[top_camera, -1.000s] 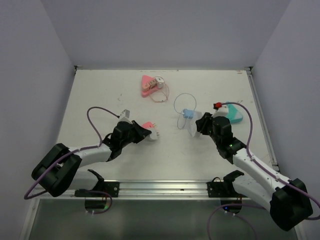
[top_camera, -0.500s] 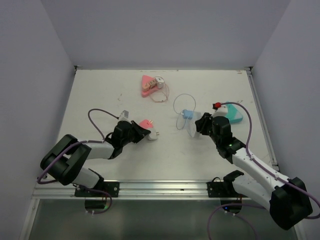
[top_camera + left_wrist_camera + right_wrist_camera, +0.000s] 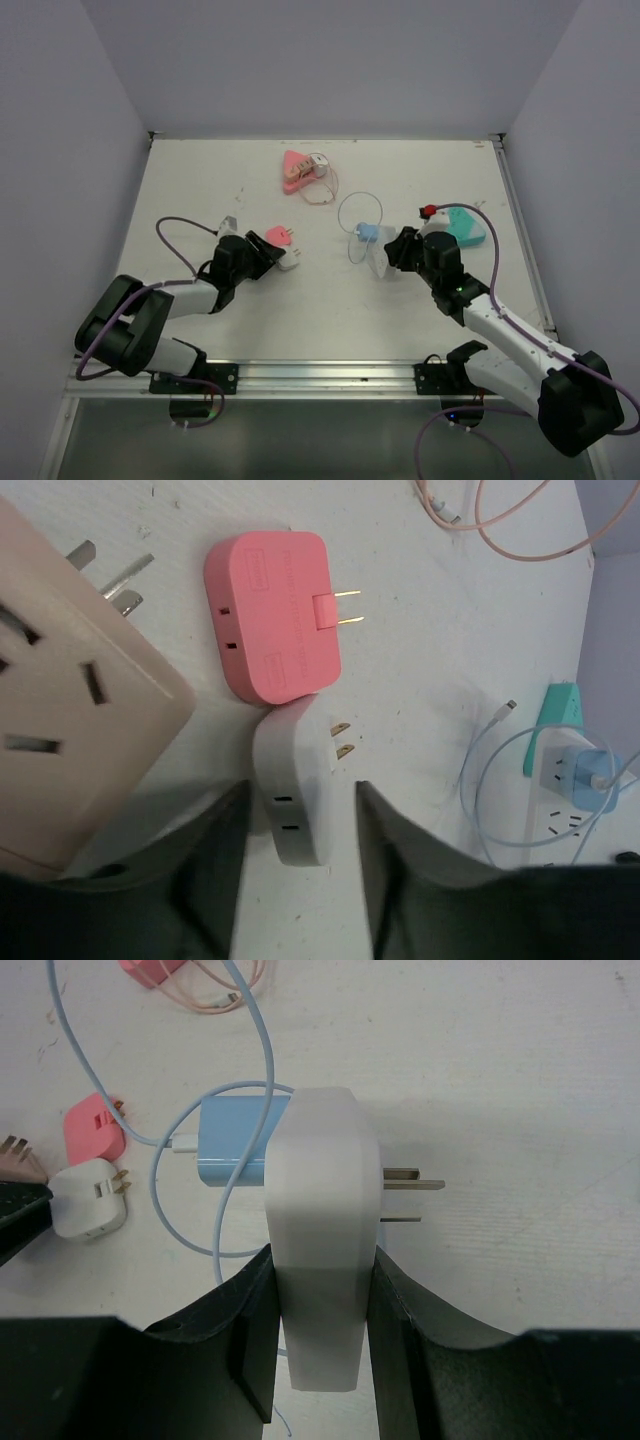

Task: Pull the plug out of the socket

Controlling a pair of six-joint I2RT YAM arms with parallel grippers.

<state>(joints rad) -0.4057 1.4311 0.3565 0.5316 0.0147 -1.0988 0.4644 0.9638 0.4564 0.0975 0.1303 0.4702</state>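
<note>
The blue plug [image 3: 367,233] [image 3: 592,778] needs to come off the white socket, so my left gripper should next grab across the plug's body at the cable end.
My right gripper [image 3: 320,1260] is shut on a white socket block [image 3: 320,1230], its metal prongs [image 3: 412,1185] pointing right. A blue plug [image 3: 232,1142] with a thin blue cable sits in the block's left side. From above, the socket [image 3: 378,263] and blue plug [image 3: 367,233] lie right of centre, at the right gripper [image 3: 390,254]. My left gripper [image 3: 298,798] is open around a small white adapter [image 3: 295,780], with a gap at its right finger. A pink adapter [image 3: 272,615] touches the white one's far end. From above, the left gripper [image 3: 270,256] is left of centre.
A beige socket block [image 3: 70,730] lies close on the left of the left wrist view. A pink triangular socket [image 3: 294,170] with a coiled pink cable [image 3: 322,188] sits at the back. A teal power strip [image 3: 465,226] lies by the right arm.
My left gripper has opened and let go of the white adapter after shifting left with it and the pink one. The right gripper moved a little left with the socket and blue plug.
</note>
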